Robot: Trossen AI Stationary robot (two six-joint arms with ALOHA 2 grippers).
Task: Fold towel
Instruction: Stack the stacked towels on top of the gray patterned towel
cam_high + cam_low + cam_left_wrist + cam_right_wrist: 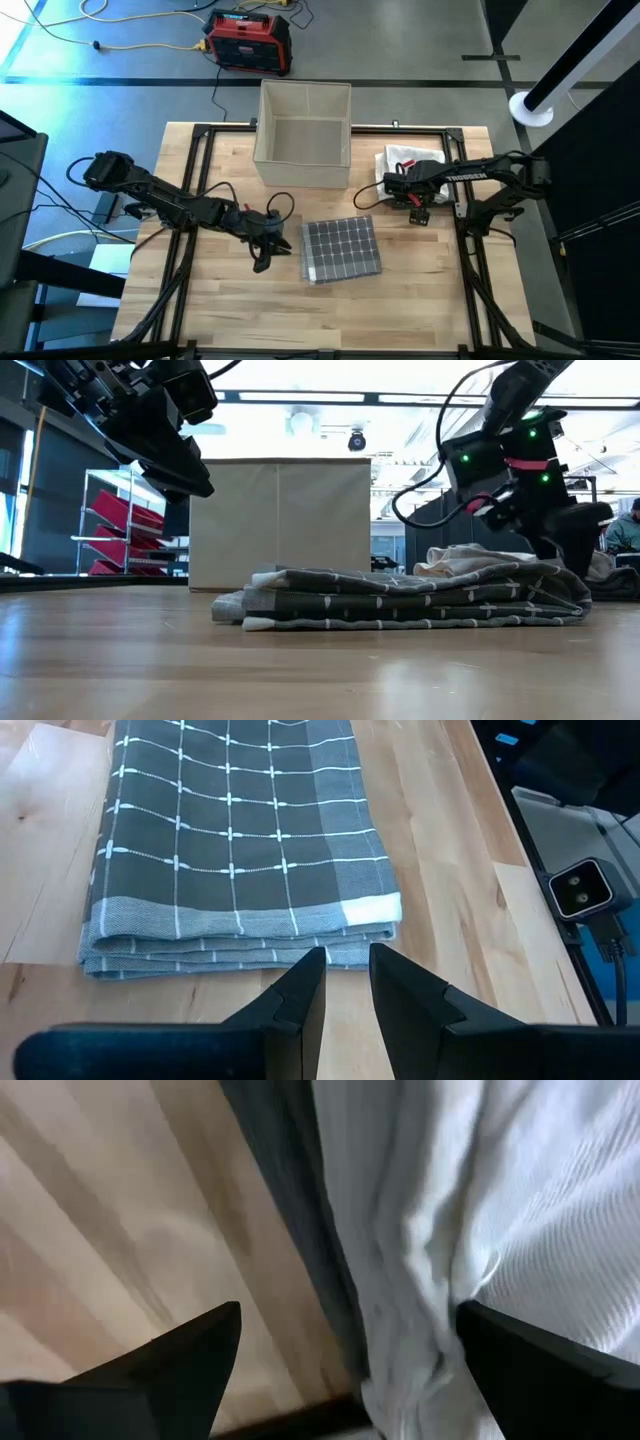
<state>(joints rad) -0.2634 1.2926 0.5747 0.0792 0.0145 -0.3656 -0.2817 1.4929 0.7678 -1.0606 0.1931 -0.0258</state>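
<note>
My right gripper grabs the white cloth's folded edge point(415, 1270) next, to stack the cloth on the grey checked towel.
A grey checked towel point(342, 250) lies folded in several layers, flat on the wooden table point(420, 300); the left wrist view shows its stacked edges point(240, 955). My left gripper point(283, 245) hovers just off the towel's left edge, its fingers point(347, 975) a narrow gap apart with nothing between them. My right gripper point(398, 190) points steeply down, wide open, over a crumpled white cloth point(405, 160) at the table's far right. A ridge of that cloth point(420, 1260) lies between its fingers point(345, 1355). My right gripper stands with its two fingers on either side of a ridge of the white cloth point(440, 1320), coming from above. Whether the fingertips touch the cloth, I cannot tell.
A beige open fabric box point(303, 120) stands at the table's far middle, behind the towel. Black frame rails point(470, 260) run along the table's left and right sides. Bare wood lies in front of the towel point(330, 320).
</note>
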